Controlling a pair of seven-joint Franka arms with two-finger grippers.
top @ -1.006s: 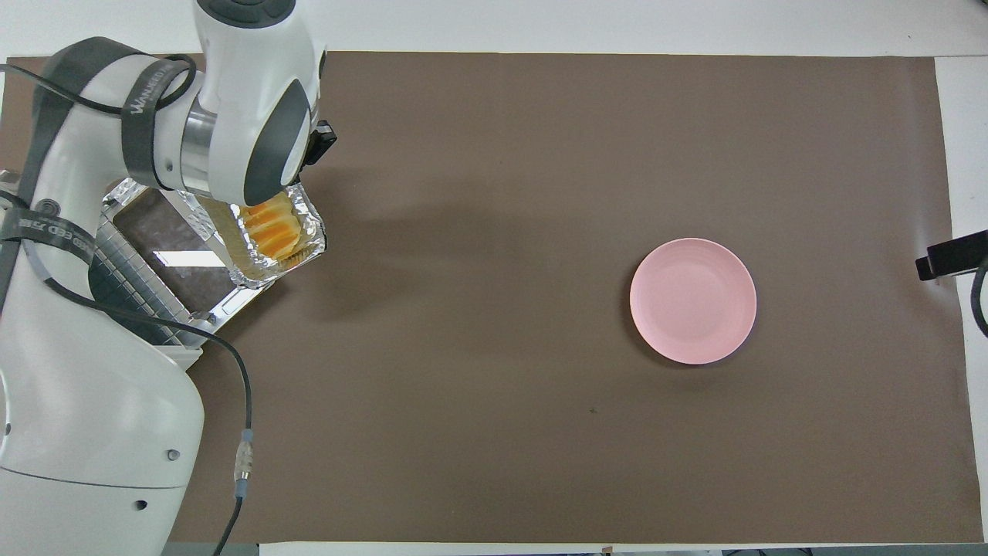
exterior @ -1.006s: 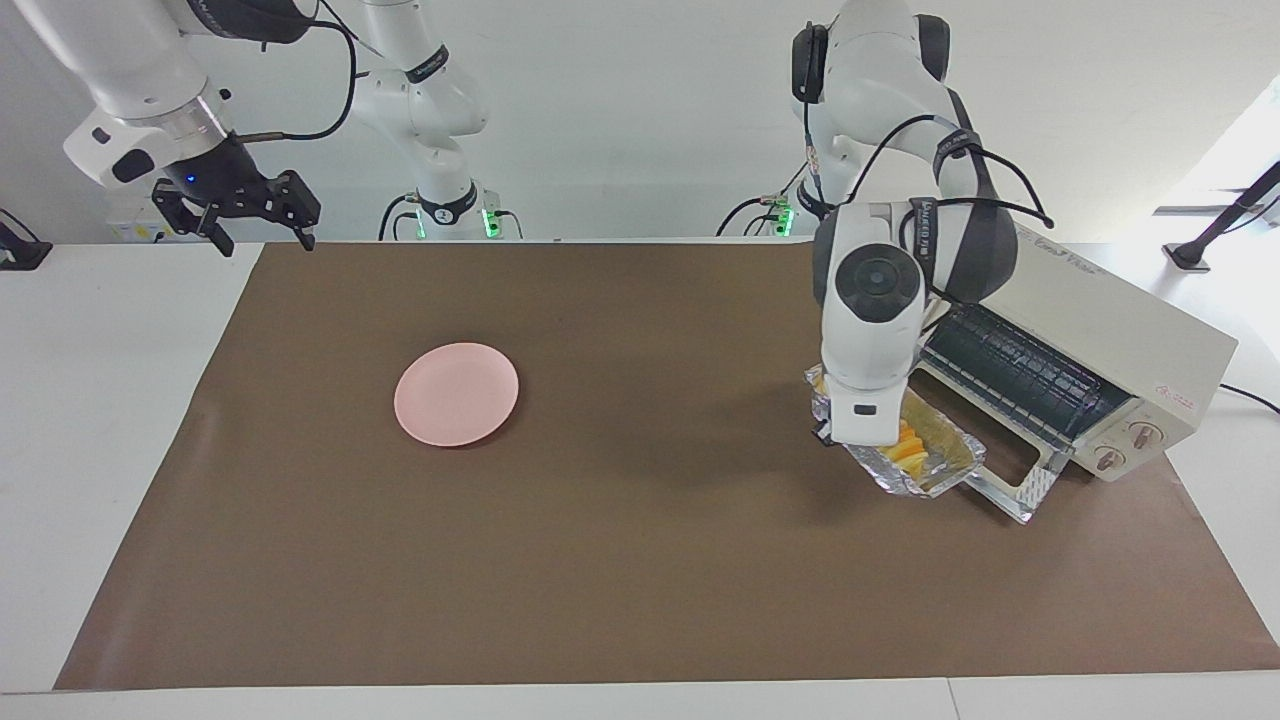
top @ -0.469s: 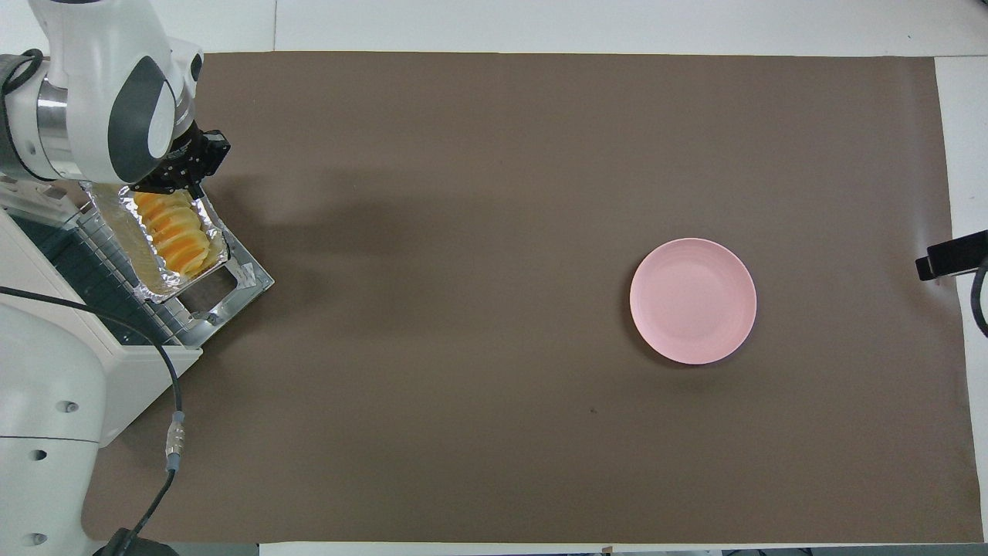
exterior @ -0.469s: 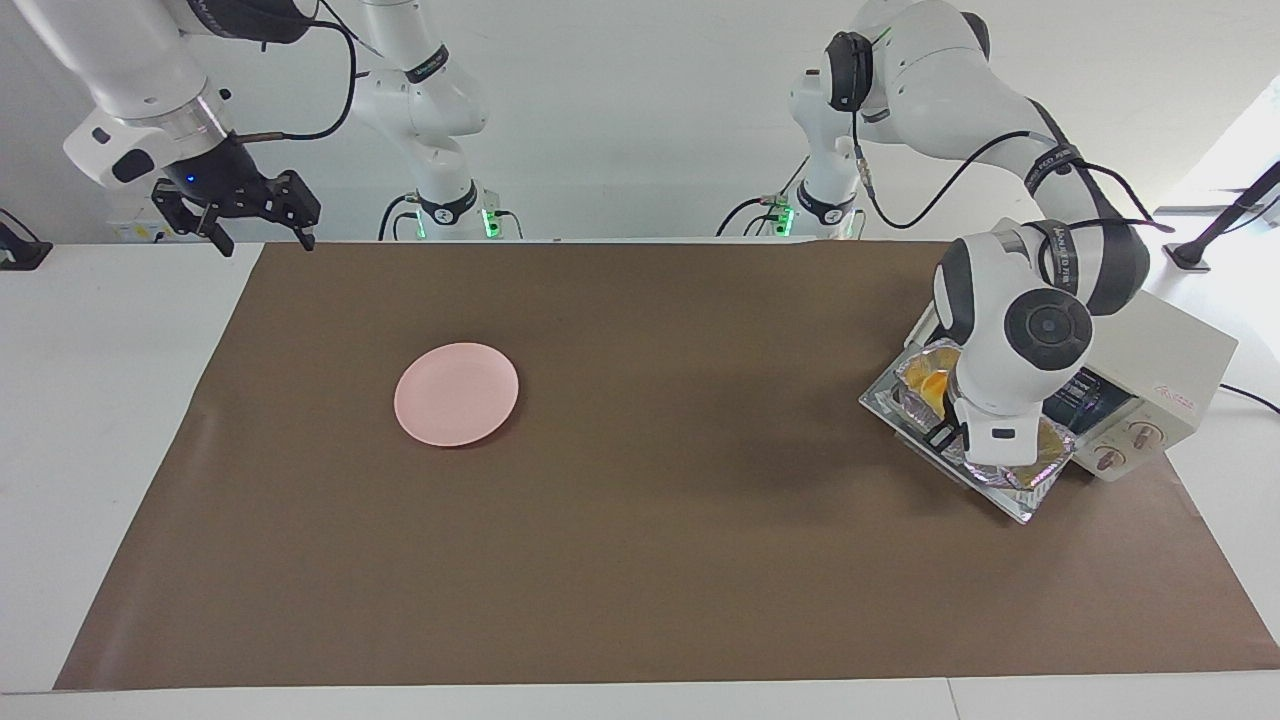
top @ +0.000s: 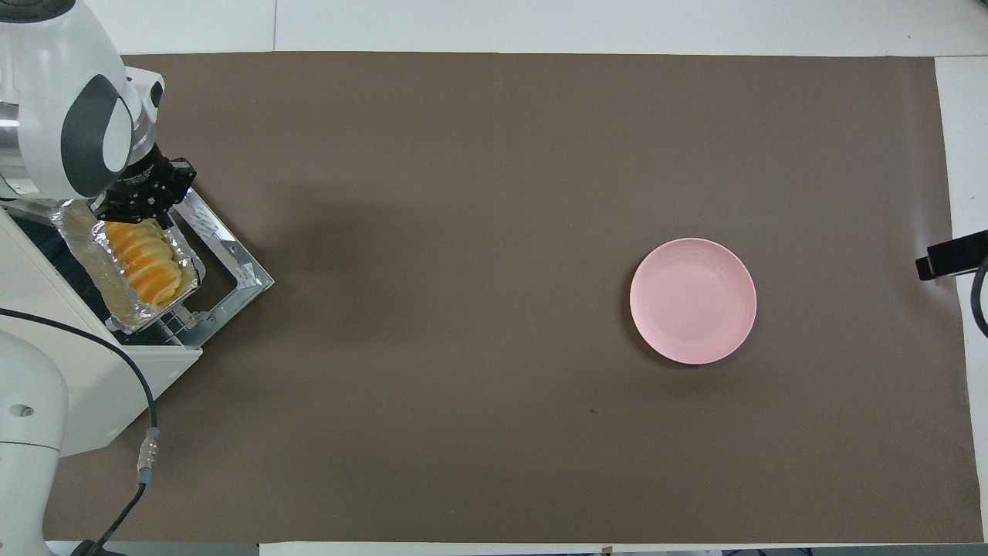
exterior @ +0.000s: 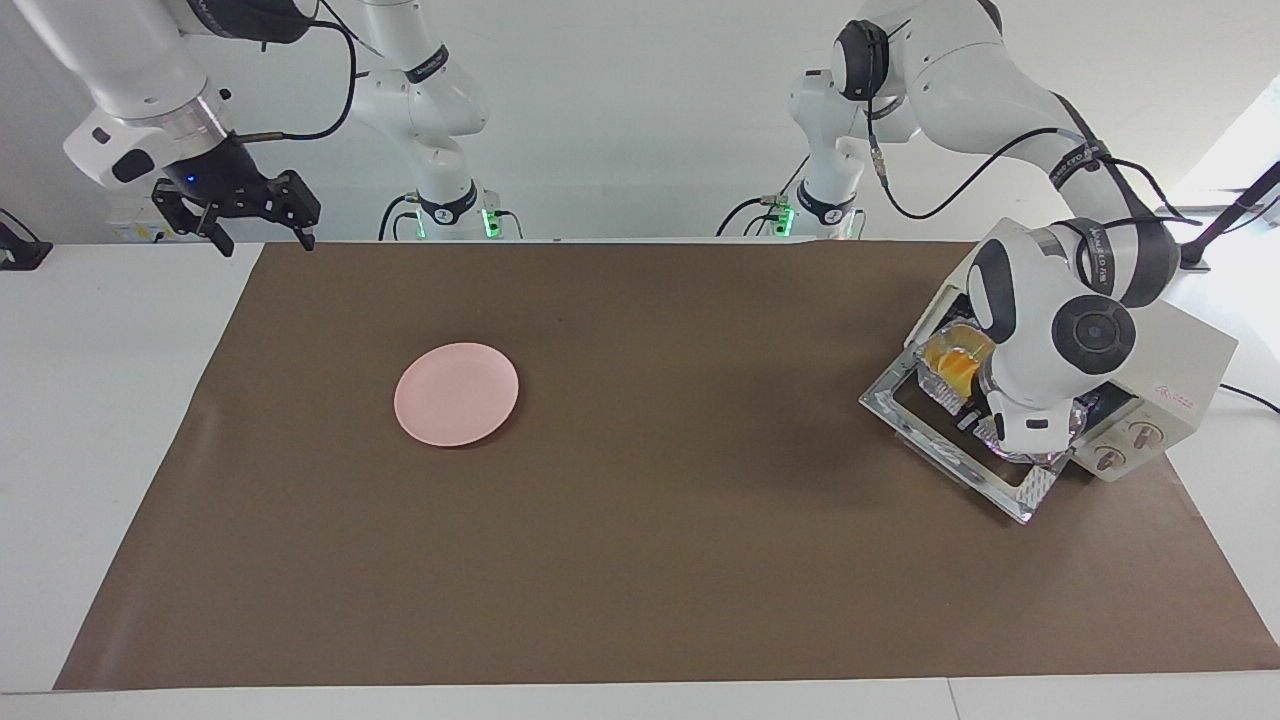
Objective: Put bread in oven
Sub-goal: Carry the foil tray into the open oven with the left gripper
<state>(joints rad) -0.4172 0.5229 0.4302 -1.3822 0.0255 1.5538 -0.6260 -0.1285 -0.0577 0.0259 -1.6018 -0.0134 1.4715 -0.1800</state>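
My left gripper is holding the foil tray while the tray's outer edge point(top: 190, 269) sticks out over the dropped door. It should move the tray into the oven opening point(top: 45, 242) before it opens.
The bread point(top: 143, 262), a row of yellow-orange slices, lies in a crinkled foil tray point(top: 187, 272). My left gripper point(top: 143, 202) is shut on the tray's end rim and holds it at the mouth of the cream-white oven point(top: 100, 378), above the inner part of the dropped glass door point(top: 235, 266). In the facing view the bread point(exterior: 955, 362) shows at the oven point(exterior: 1170, 370) opening, and the left gripper point(exterior: 968, 420) is mostly hidden by its wrist. My right gripper point(exterior: 265, 240) waits open in the air over the table's corner at the right arm's end.
A round pink plate point(exterior: 456, 393) sits on the brown mat toward the right arm's end, also seen as the plate point(top: 692, 300) from above. The open oven door point(exterior: 1000, 495) juts out over the mat. The right gripper's tip point(top: 949, 259) shows at the overhead view's edge.
The left arm has carried the foil tray with the bread from over the door's outer edge in toward the oven's opening. The right arm has not moved.
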